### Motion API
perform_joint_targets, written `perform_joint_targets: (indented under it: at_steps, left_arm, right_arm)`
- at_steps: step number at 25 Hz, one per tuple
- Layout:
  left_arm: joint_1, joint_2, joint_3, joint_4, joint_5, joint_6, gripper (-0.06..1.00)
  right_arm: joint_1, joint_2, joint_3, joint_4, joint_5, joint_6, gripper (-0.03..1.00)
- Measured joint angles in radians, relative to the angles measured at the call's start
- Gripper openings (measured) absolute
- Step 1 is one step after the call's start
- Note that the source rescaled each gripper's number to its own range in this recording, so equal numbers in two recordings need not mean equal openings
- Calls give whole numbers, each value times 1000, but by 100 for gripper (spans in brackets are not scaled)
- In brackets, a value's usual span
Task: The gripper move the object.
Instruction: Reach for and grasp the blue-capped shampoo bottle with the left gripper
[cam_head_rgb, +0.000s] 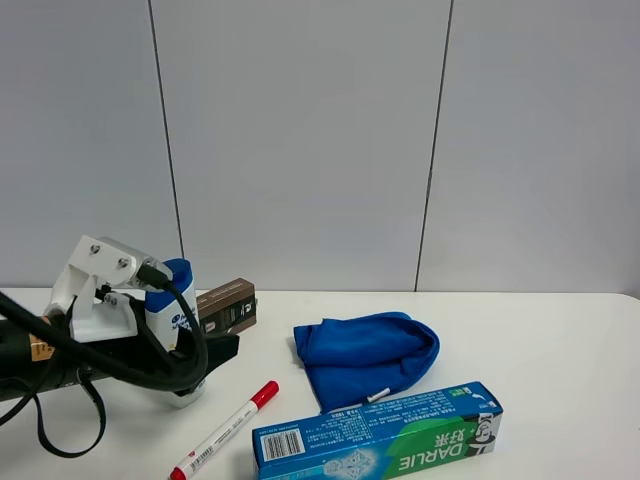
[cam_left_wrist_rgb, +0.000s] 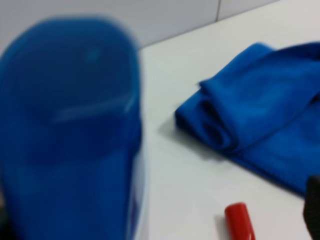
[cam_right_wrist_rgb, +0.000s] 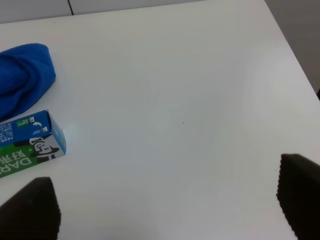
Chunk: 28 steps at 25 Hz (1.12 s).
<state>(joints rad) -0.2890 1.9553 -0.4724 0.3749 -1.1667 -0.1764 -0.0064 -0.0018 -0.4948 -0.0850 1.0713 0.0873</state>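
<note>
I will next grab the shampoo bottle with my left gripper by its white body (cam_head_rgb: 164, 324) to move it. Its blue cap (cam_head_rgb: 180, 273) stays free.
The object, a white shampoo bottle (cam_head_rgb: 172, 305) with a blue cap, stands upright at the left of the white table (cam_head_rgb: 540, 340). My left gripper (cam_head_rgb: 196, 360) reaches around its lower part, with one black finger (cam_head_rgb: 218, 350) showing on the bottle's right. In the left wrist view the blurred blue cap (cam_left_wrist_rgb: 70, 130) fills the near side, and one fingertip (cam_left_wrist_rgb: 313, 210) sits far from it at the edge, so the jaws stand open. My right gripper (cam_right_wrist_rgb: 165, 210) hovers open over bare table with nothing between its fingers.
A brown box (cam_head_rgb: 228, 306) lies just behind the bottle. A crumpled blue cloth (cam_head_rgb: 365, 355) sits mid-table, a blue-green toothpaste box (cam_head_rgb: 378, 438) lies in front of it, and a red-capped white marker (cam_head_rgb: 225, 430) rests near the front edge.
</note>
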Motion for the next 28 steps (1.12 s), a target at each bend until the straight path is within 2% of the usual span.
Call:
perform_joint_targets:
  at_steps: [12, 15, 18, 21, 26, 28]
  left_arm:
    - [-13, 8, -21, -14, 12, 0, 98]
    - [-13, 21, -21, -26, 12, 9, 77]
    - [-13, 22, -21, -30, 12, 26, 51]
    - [-13, 22, -21, -31, 12, 46, 38]
    - [-13, 23, -21, -54, 12, 51, 23]
    - [-13, 23, -21, -62, 15, 57, 7]
  right_arm:
    - [0, 0, 0, 0, 0, 0, 100]
    - [0, 0, 0, 0, 0, 0, 100]
    - [0, 0, 0, 0, 0, 0, 100]
    - [0, 0, 0, 0, 0, 0, 100]
    - [0, 0, 0, 0, 0, 0, 100]
    - [0, 0, 0, 0, 0, 0, 100]
